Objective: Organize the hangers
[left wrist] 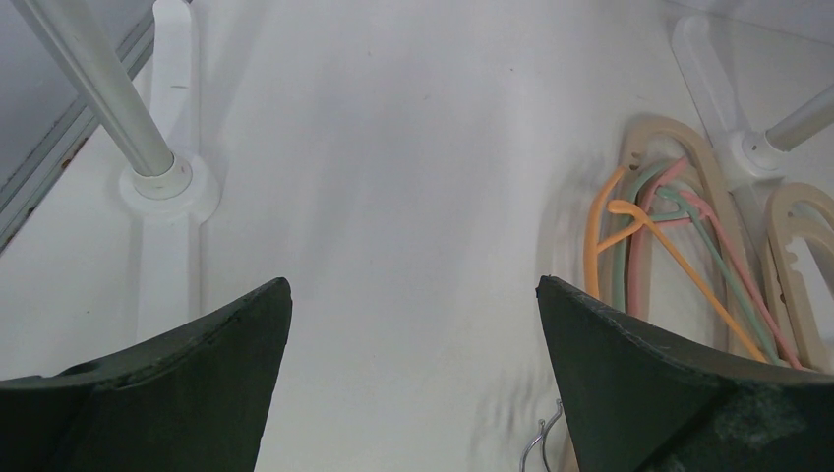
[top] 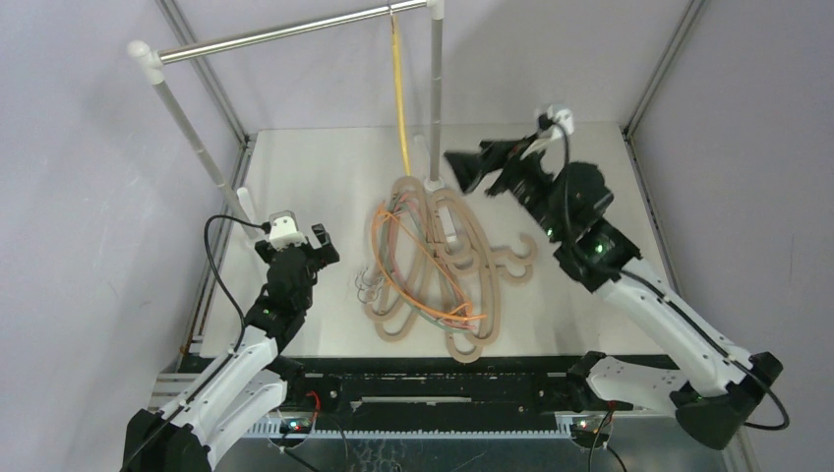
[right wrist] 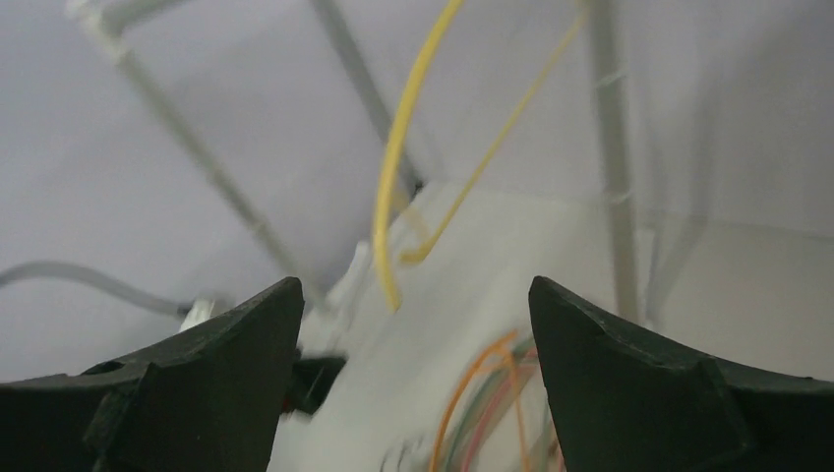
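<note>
My right gripper is due to grab the near half of the orange hanger's curved bar next. This leaves the hanger's hook free, so the hanger can hang on the silver bar (top: 285,33).
A thin yellow hanger (top: 399,88) hangs from the silver rail (top: 285,33); it also shows in the right wrist view (right wrist: 393,187). Several thick tan hangers (top: 482,265) lie piled mid-table, with thin orange (top: 433,295), green and pink ones tangled on top. The orange one (left wrist: 629,221) also shows in the left wrist view. My right gripper (top: 470,169) is open and empty, raised just right of the yellow hanger. My left gripper (top: 323,244) is open and empty, low over the table left of the pile.
The rail stands on two white posts (top: 192,138) with white cross feet (left wrist: 162,187). The right post (top: 435,93) stands right behind the pile. Metal frame bars run along the table's left and right edges.
</note>
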Available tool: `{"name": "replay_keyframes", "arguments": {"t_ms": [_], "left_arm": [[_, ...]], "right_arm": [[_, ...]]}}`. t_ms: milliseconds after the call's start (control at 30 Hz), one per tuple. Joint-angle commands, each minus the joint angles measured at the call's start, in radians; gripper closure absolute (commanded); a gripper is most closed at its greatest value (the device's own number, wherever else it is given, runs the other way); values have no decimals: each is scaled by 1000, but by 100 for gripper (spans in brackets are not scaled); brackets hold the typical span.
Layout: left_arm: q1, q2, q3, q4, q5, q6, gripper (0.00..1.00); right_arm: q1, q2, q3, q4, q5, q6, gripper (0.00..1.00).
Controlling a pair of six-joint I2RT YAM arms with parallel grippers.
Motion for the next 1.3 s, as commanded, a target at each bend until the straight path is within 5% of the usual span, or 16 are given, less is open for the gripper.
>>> {"name": "replay_keyframes", "arguments": {"t_ms": [0,267,500,1267], "left_arm": [[-4,-6,-9,12,-13,17,1],[-4,-6,-9,11,-13,13,0],[-5,-4,-5,9,-17,11,0],[-5,-7,-12,12,-16,-7,0]], "right_arm": [[223,-83,-39,-218,189,-203,9],[474,-165,-236,-310,354,-149,22],[518,5,-329,-339,310,-105,40],[536,456,-344,-187,214,-107,46]]}}
